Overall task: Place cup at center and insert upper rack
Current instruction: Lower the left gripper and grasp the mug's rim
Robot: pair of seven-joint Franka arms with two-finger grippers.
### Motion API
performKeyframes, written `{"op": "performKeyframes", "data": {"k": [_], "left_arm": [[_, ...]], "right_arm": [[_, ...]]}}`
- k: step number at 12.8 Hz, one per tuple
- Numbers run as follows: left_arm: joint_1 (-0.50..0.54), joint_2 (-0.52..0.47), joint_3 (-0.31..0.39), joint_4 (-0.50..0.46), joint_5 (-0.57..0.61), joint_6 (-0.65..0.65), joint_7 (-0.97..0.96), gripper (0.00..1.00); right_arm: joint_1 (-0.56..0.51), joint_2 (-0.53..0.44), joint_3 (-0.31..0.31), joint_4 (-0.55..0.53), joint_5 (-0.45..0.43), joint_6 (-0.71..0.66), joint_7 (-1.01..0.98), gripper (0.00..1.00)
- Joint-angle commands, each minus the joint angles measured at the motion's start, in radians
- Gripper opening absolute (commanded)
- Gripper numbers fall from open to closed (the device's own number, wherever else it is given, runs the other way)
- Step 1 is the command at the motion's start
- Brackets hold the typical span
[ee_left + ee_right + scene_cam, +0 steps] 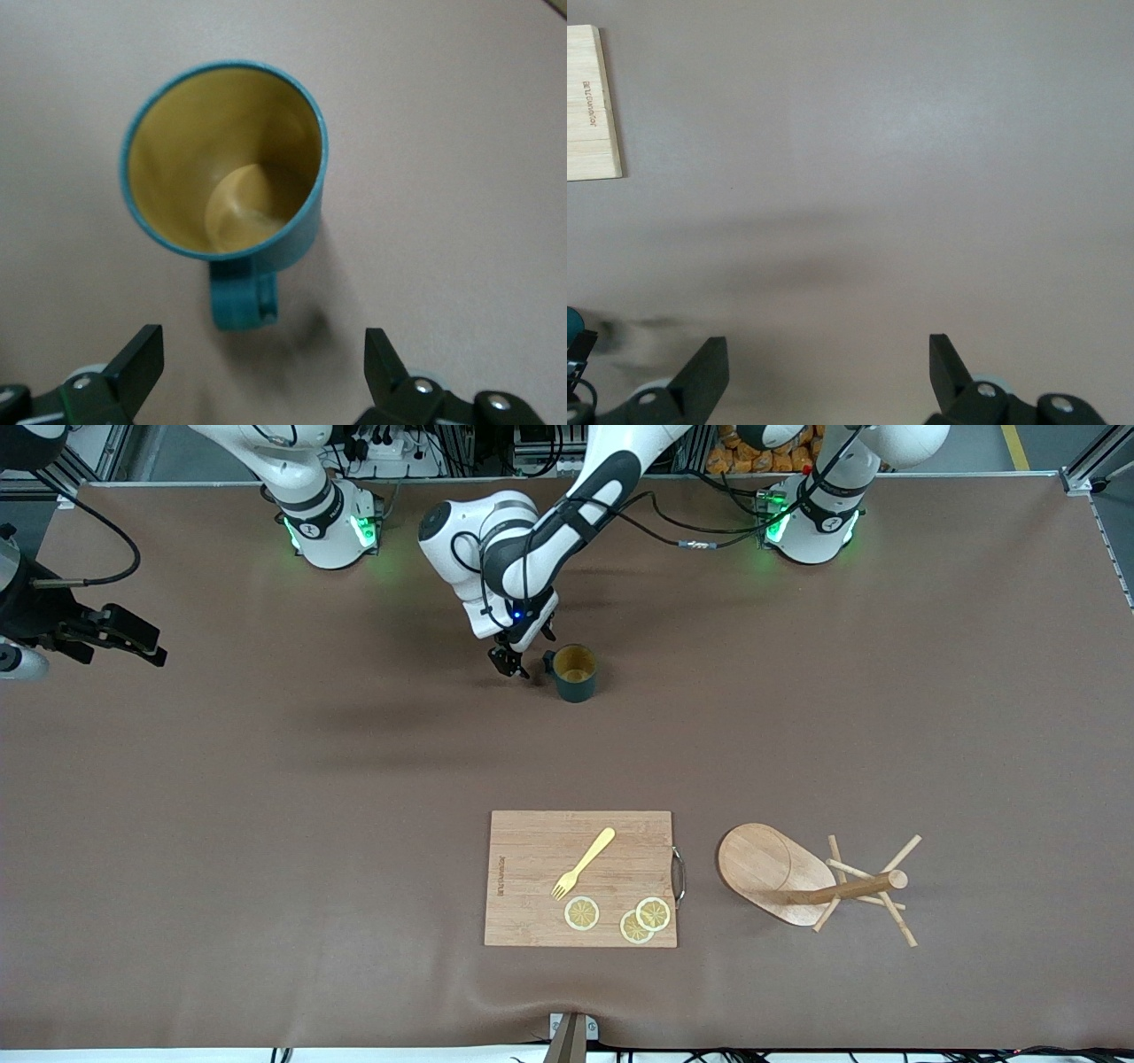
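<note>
Next, the left gripper grips the cup by its handle to set the cup onto the upper rack.
The cup [576,673], dark teal with a tan inside, stands upright on the brown table near the arms' bases. Its handle [244,301] points toward my left gripper [263,363]. That gripper [524,657] is low beside the cup, open, with nothing between its fingers. The upper rack [797,877], a light wooden mug tree, stands upright on its base close to the front camera, toward the left arm's end. My right gripper [828,367] is open and empty, raised over bare table at the right arm's end [133,638].
A wooden cutting board [532,903] lies near the front edge beside the rack, carrying a yellow fork [585,861] and three lemon slices [582,913]. One corner of the board [589,102] shows in the right wrist view.
</note>
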Motion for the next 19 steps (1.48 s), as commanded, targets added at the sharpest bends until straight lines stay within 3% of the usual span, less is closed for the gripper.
{"op": "performKeyframes", "data": {"k": [1, 5, 8, 15, 19], "left_arm": [[-0.071, 0.049, 0.074, 0.044, 0.023, 0.005, -0.029, 1.00], [-0.117, 0.065, 0.129, 0.041, 0.042, 0.002, -0.069, 1.00], [-0.139, 0.069, 0.121, 0.033, 0.105, -0.053, -0.063, 1.00], [-0.146, 0.062, 0.107, 0.036, 0.076, -0.124, -0.047, 1.00], [-0.146, 0.065, 0.107, 0.038, 0.058, -0.124, -0.052, 0.71]], "right_arm": [[0.014, -0.018, 0.012, -0.003, -0.011, -0.001, 0.001, 1.00], [0.022, -0.020, 0.021, 0.000, -0.021, 0.001, -0.005, 1.00], [0.022, -0.021, 0.023, 0.000, -0.024, 0.001, -0.003, 1.00], [0.020, -0.021, 0.020, -0.001, -0.041, 0.015, -0.034, 1.00], [0.022, -0.021, 0.021, 0.000, -0.043, 0.015, -0.038, 1.00]]}}
